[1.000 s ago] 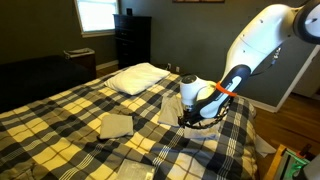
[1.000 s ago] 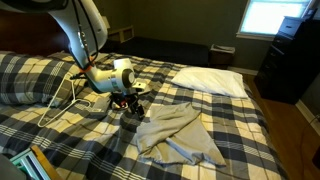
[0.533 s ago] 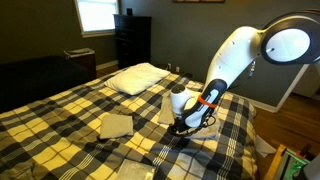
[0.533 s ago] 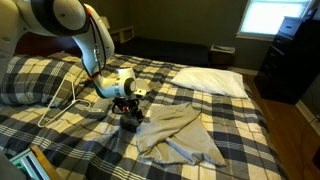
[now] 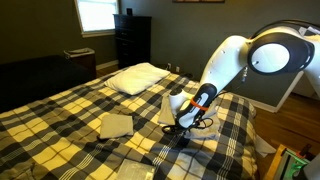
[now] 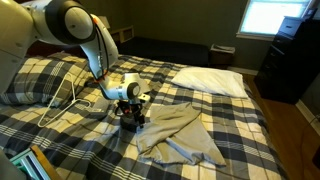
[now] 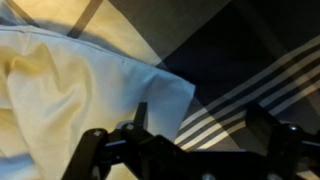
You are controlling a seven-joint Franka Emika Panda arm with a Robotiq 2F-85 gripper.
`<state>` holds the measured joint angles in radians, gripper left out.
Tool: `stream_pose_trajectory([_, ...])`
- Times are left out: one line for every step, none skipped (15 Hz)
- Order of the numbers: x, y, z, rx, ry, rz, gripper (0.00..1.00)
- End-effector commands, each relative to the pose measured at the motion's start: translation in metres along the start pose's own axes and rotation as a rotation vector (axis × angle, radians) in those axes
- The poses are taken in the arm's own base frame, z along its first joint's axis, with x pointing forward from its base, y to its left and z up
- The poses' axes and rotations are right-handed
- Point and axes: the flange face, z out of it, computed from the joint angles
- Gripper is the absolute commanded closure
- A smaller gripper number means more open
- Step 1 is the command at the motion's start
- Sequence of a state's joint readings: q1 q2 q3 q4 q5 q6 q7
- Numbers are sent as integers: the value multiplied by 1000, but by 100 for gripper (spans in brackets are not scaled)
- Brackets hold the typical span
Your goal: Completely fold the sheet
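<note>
I should grab the sheet (image 6: 180,132) by its near corner next, to carry that corner across and fold the sheet.
The sheet (image 6: 180,132) is a rumpled pale grey-beige cloth lying on the plaid bedspread (image 6: 245,125). It also shows in an exterior view (image 5: 167,106), partly behind the arm. My gripper (image 6: 132,121) is low over the bed at the sheet's near corner, as an exterior view (image 5: 180,129) also shows. In the wrist view the gripper (image 7: 205,128) is open. One finger stands at the edge of the sheet (image 7: 70,85), the other over the dark bedspread (image 7: 240,60). Nothing is held.
A white pillow (image 5: 138,77) (image 6: 212,80) lies toward the head of the bed. Two small folded beige squares (image 5: 115,125) (image 5: 135,171) lie on the bedspread. A dark dresser (image 5: 132,40) stands beside the window. A white wire hanger (image 6: 62,100) lies near the arm.
The arm has bent down, and the gripper has dropped toward the bed and moved in to the sheet's corner. The sheet has not moved.
</note>
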<state>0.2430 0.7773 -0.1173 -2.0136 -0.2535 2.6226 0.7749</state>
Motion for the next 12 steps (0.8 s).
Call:
stream_pose_trajectory([11,0,19,-16,-35,-17,4])
stream_pose_trajectory([12,0,22,-21,-40,-21,14])
stream_pose_trajectory([13,-1,25,-27,-46,-26,16])
stream_pose_trajectory([12,-1,27,-33,-57,-30,34])
stream_pose_trajectory([12,-2,28,-41,-70,-31,42])
stream_pose_trajectory([12,-1,27,-47,-76,-32,52])
stream_pose_trajectory([13,-2,23,-48,-76,-33,58])
stream_pose_trajectory([13,-2,18,-49,-74,-31,67])
stream_pose_trajectory([13,-2,15,-51,-74,-30,74])
stream_pose_trajectory([12,-2,10,-52,-73,-29,83])
stream_pose_trajectory([11,-1,8,-55,-77,-29,90])
stream_pose_trajectory([8,1,4,-63,-91,-32,96])
